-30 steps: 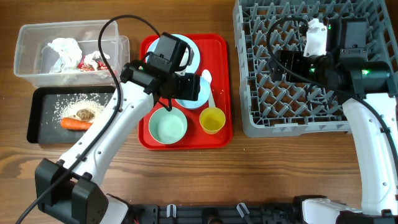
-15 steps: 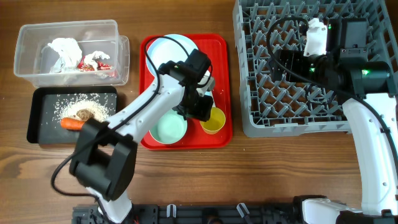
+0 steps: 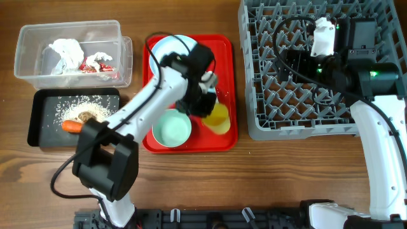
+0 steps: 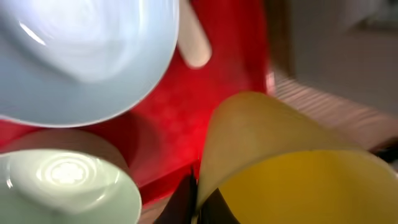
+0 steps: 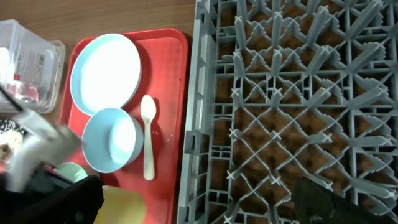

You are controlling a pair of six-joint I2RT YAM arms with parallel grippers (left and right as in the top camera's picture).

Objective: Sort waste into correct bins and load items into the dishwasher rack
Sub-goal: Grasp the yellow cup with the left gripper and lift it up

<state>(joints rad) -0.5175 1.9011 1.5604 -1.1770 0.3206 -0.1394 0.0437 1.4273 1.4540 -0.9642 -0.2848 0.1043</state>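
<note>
My right gripper should next grab the yellow cup (image 3: pixel 218 118) (image 5: pixel 121 206) around its outside to load it into the dishwasher rack, leaving the cup's rim to my left gripper.
My left gripper (image 3: pixel 206 107) is shut on the rim of the small yellow cup (image 3: pixel 218 118), which sits tilted at the front right of the red tray (image 3: pixel 229 137). In the left wrist view the cup (image 4: pixel 292 168) fills the lower right, and its wall is pinched in my left gripper (image 4: pixel 196 200). On the tray are the pale blue plate (image 5: pixel 106 71), a blue bowl (image 5: pixel 112 140), a pale greenish bowl (image 3: pixel 172 129) and the white spoon (image 5: pixel 148 143). My right gripper (image 3: pixel 284 63) hangs open over the grey dishwasher rack (image 3: pixel 318 121), holding nothing.
The clear tub (image 3: pixel 28 67) at the back left holds the crumpled wrapper (image 3: pixel 67 51). In front of it, the black tray (image 3: pixel 38 127) holds rice, a brown lump (image 3: pixel 86 116) and the carrot (image 3: pixel 77 126). My left arm covers the blue bowl from above.
My left gripper moved from above the plate and blue bowl to the yellow cup and shut on its rim. The cup now tilts. The right arm has not moved.
</note>
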